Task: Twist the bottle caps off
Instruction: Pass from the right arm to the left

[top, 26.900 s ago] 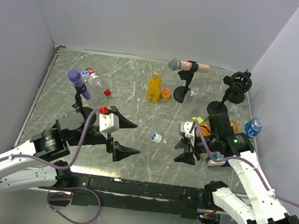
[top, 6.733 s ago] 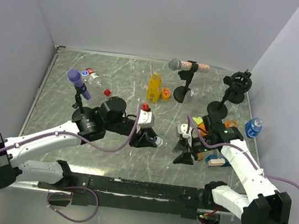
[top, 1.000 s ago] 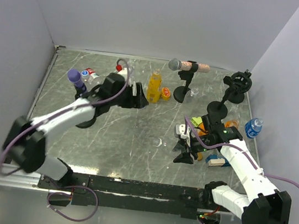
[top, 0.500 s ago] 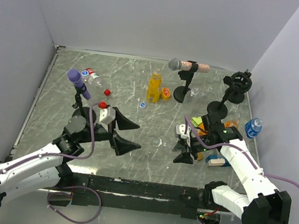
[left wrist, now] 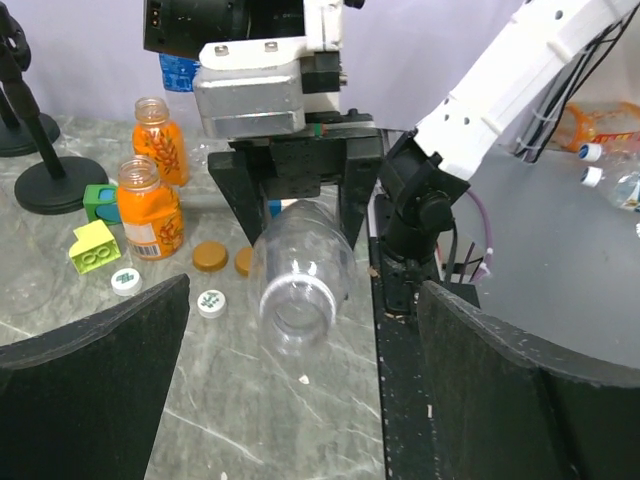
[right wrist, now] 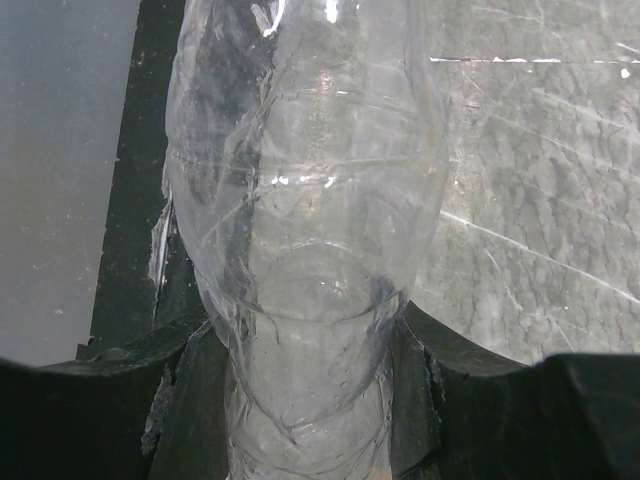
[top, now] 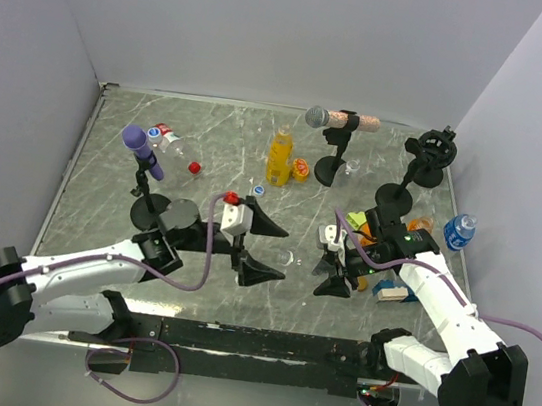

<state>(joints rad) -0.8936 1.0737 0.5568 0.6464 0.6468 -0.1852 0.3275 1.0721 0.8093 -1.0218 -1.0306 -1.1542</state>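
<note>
The clear bottle needs to be set upright, so my left gripper will next grab it by its open neck, which leaves the bottle's body free.
A clear bottle [left wrist: 300, 275] lies level above the table, its open neck with no cap pointing at the left wrist camera. My right gripper [right wrist: 305, 335] is shut on the body of this bottle [right wrist: 305, 200]. My left gripper [left wrist: 303, 285] stands wide open, a finger on each side of the neck and neither touching it. From above, the left gripper [top: 283, 255] faces the right gripper [top: 330, 272]. A blue cap [top: 258, 189] lies by the yellow-orange bottle [top: 278, 157]. A red cap [top: 194, 166] is on a red-labelled bottle [top: 164, 138].
Two small orange bottles [left wrist: 150, 208], brown discs [left wrist: 210, 256], pale caps [left wrist: 211, 301] and a yellow block [left wrist: 94, 246] sit near the right arm. Microphone stands [top: 331, 146] rise at the back and left. A blue-labelled bottle [top: 460, 231] lies at the right edge.
My left arm has swung from beside the yellow-orange bottle back to the bottle's neck, its jaws opening wider. The blue cap now lies near the yellow-orange bottle. The right arm has moved down a little.
</note>
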